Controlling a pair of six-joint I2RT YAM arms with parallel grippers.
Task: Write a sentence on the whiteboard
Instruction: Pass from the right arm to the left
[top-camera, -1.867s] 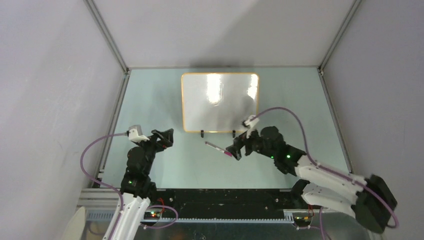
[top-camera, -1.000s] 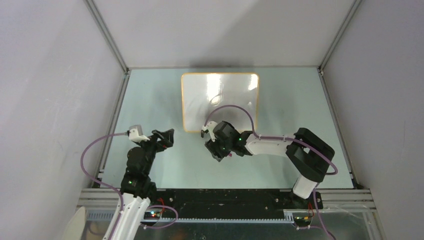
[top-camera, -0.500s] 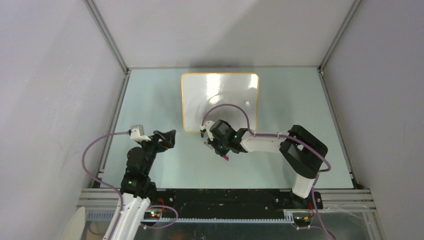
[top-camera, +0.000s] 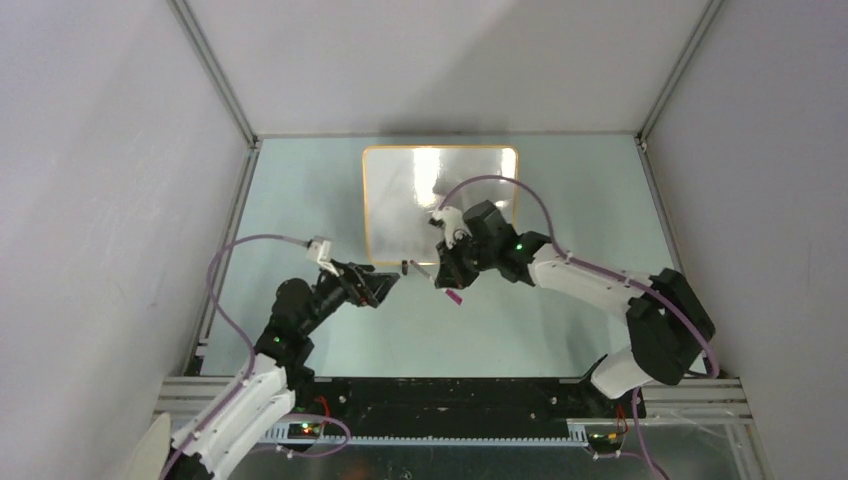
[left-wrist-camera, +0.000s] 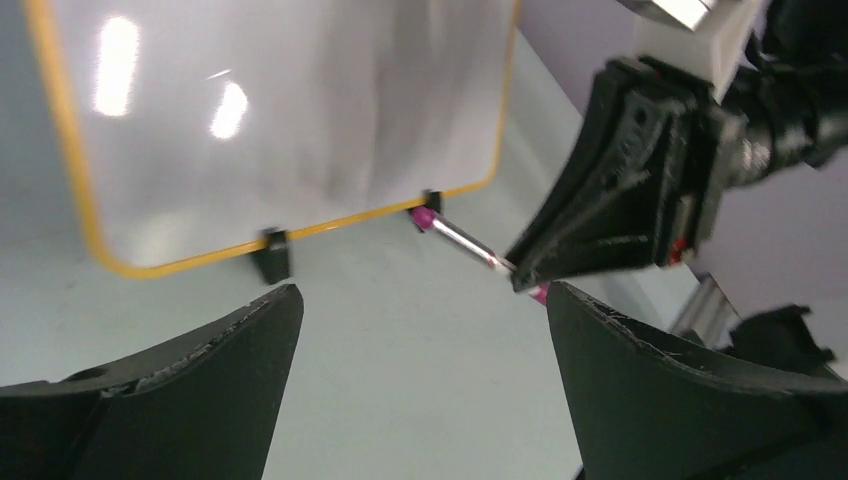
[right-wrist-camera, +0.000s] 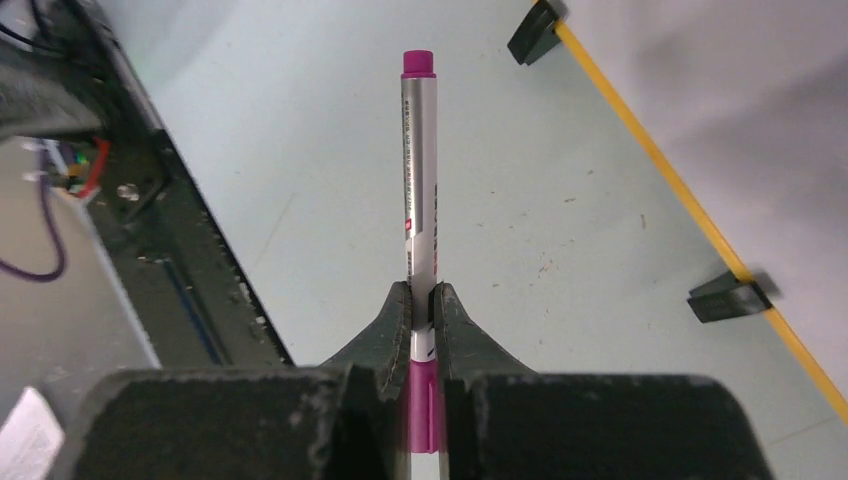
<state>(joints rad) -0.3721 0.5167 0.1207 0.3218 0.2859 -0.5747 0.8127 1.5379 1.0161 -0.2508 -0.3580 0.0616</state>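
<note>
The long magenta cap should stay free, so my left gripper should next grab the marker (right-wrist-camera: 420, 170) by its short magenta end (right-wrist-camera: 418, 64) to uncap it for writing.
The whiteboard (top-camera: 400, 200) stands at the back of the table, with an orange-yellow frame and a glossy white face; it also shows in the left wrist view (left-wrist-camera: 280, 120) and the right wrist view (right-wrist-camera: 760, 100). My right gripper (top-camera: 446, 281) is just in front of the board's lower edge. It is shut on a silver marker (right-wrist-camera: 420, 170) with magenta ends, which lies crosswise in the gripper and sticks out on both sides (right-wrist-camera: 422, 295). My left gripper (top-camera: 384, 286) stands open just left of the marker (left-wrist-camera: 460, 240), nothing between its fingers (left-wrist-camera: 422, 295). The board bears no writing.
Two black clip feet (right-wrist-camera: 535, 30) (right-wrist-camera: 725, 297) sit on the board's lower edge. Grey walls with metal posts close in the table on three sides. A black rail (top-camera: 440, 395) runs along the near edge by the arm bases.
My right gripper has shut on the marker and moved back and to the left, toward the board's lower edge. My left arm has reached forward and to the right, toward the marker, still open.
</note>
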